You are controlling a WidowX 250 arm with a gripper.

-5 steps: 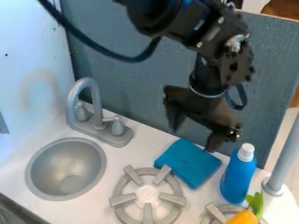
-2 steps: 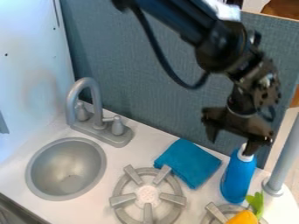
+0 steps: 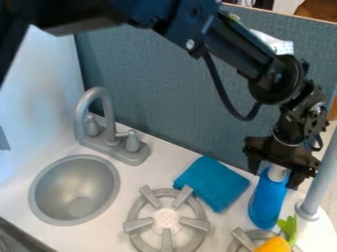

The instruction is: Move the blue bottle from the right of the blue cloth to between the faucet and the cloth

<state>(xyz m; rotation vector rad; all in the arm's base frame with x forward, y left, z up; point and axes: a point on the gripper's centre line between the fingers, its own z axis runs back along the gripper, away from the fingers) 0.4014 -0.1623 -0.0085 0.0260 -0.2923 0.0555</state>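
My gripper picks up the blue bottle (image 3: 266,201) by its white cap next, to move the bottle across the counter.
The black gripper (image 3: 275,178) hangs at the right, its two fingers apart, one on each side of the white cap of a blue bottle (image 3: 266,201). The bottle stands upright on the counter, its top partly covered by the gripper. Whether the fingers touch it I cannot tell. Left of the bottle lies a folded blue cloth (image 3: 212,183).
A grey burner (image 3: 137,225) is left of the cloth, with a sink (image 3: 47,192) and faucet (image 3: 109,106) farther left. An orange carrot (image 3: 275,244) lies on a second burner in front of the bottle. A grey post (image 3: 319,182) rises close by on the right.
The gripper has moved right and down from above the cloth to around the bottle's cap. Bottle and cloth have stayed in place.
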